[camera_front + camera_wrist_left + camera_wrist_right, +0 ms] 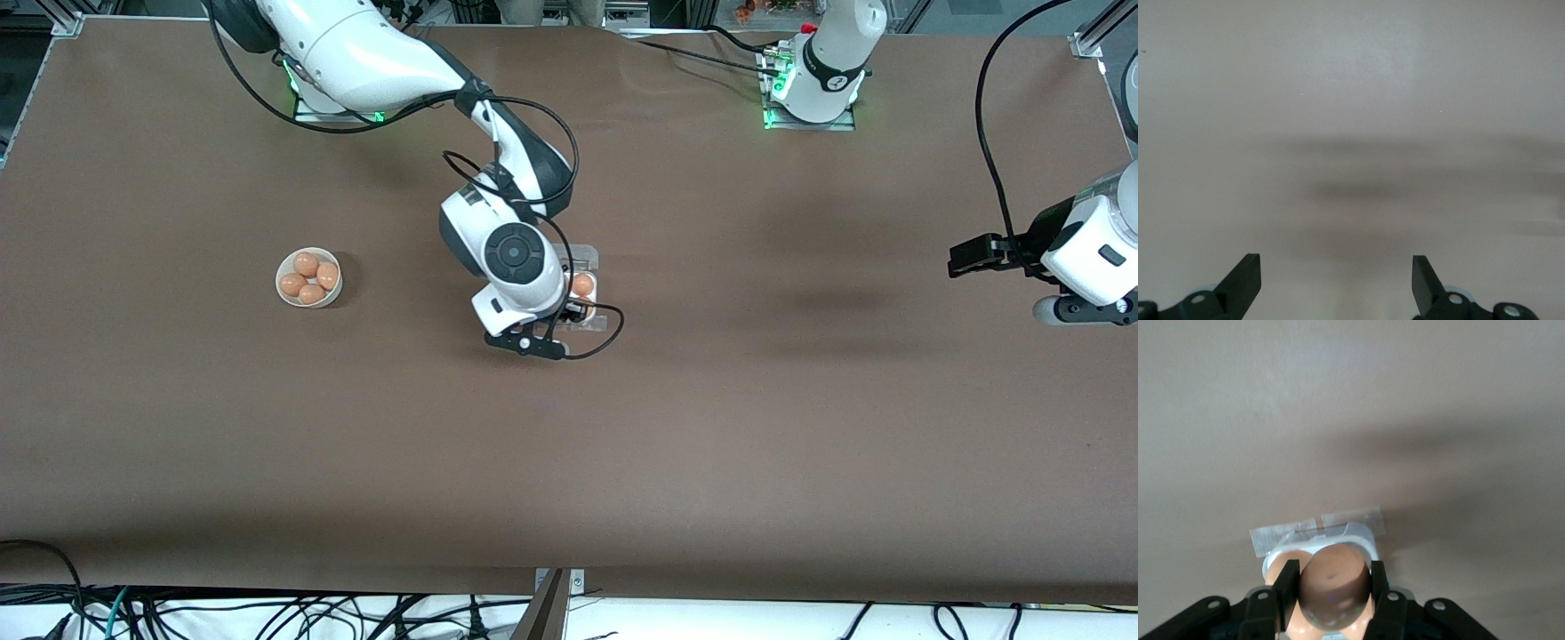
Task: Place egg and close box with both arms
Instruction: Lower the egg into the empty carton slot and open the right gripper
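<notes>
My left gripper should move to the free edge [586, 249] of the clear lid with its fingers shut next, to close the box.
My right gripper [1333, 571] is shut on an orange-brown egg [1335, 583] and holds it just above the box [1363, 535], a small white tray whose clear lid [1318, 528] lies open. Paler eggs [1280, 579] sit in the tray under the held one. In the front view the right wrist covers most of the box [589, 263]; one egg [582, 284] shows in it beside the wrist. My left gripper [974, 256] hangs open and empty above the table at the left arm's end, waiting. In its own wrist view the left gripper [1336, 259] has only bare table under it.
A round white bowl [279, 286] with several eggs [309, 277] stands on the brown table toward the right arm's end. Black cables loop round the right wrist [594, 342] next to the box.
</notes>
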